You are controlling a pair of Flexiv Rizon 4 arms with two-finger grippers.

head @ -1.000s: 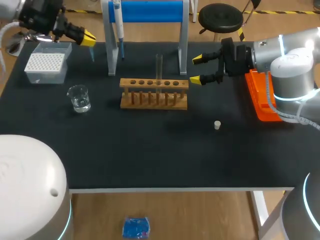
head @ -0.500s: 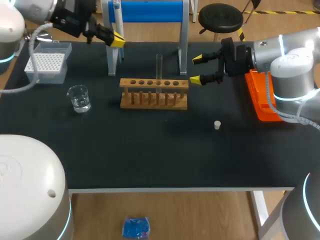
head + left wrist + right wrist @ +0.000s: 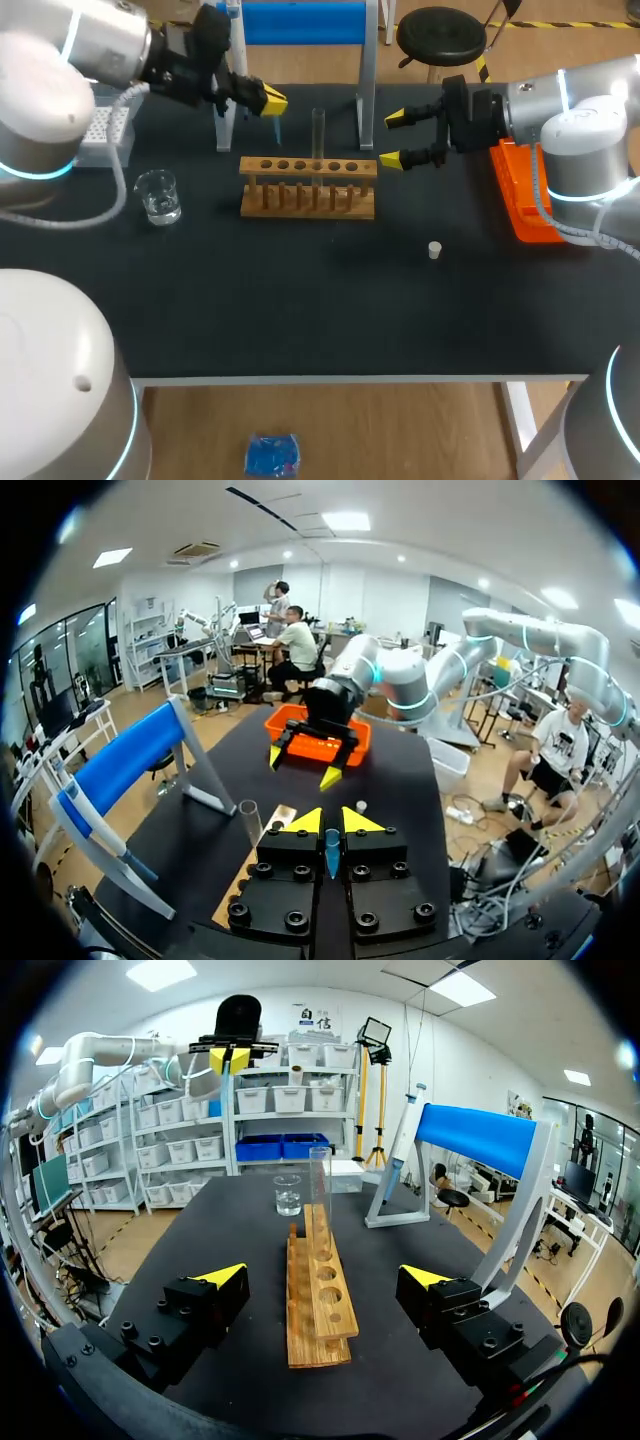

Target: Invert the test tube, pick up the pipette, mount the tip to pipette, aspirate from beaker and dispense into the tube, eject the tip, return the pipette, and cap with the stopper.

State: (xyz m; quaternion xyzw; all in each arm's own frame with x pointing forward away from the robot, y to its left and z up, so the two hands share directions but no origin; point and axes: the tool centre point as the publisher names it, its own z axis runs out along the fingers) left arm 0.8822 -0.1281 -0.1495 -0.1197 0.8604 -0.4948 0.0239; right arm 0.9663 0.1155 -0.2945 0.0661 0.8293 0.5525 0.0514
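I need to grab the pipette tip by its lower part with my right gripper next, because my left gripper's fingers cover the top of the tip.
A clear test tube (image 3: 318,130) stands upright in the wooden rack (image 3: 308,186). My left gripper (image 3: 266,100) hangs just left of the tube, above the rack's left end, shut on a small blue pipette tip (image 3: 331,852) that points down between its fingers. The pipette (image 3: 234,55) hangs on the blue stand (image 3: 300,24). My right gripper (image 3: 404,138) stands open off the rack's right end, with nothing between its fingers. In the right wrist view the rack (image 3: 320,1300) and tube (image 3: 320,1188) lie ahead of it. The beaker (image 3: 158,195) is at the left and the white stopper (image 3: 434,250) at the right.
The white tip box (image 3: 100,135) sits at the back left, partly hidden by my left arm. An orange tray (image 3: 522,195) lies at the right edge under my right arm. Bare black table runs along the front.
My left arm has swung right from over the tip box to beside the test tube, carrying the blue tip. The right arm has not moved.
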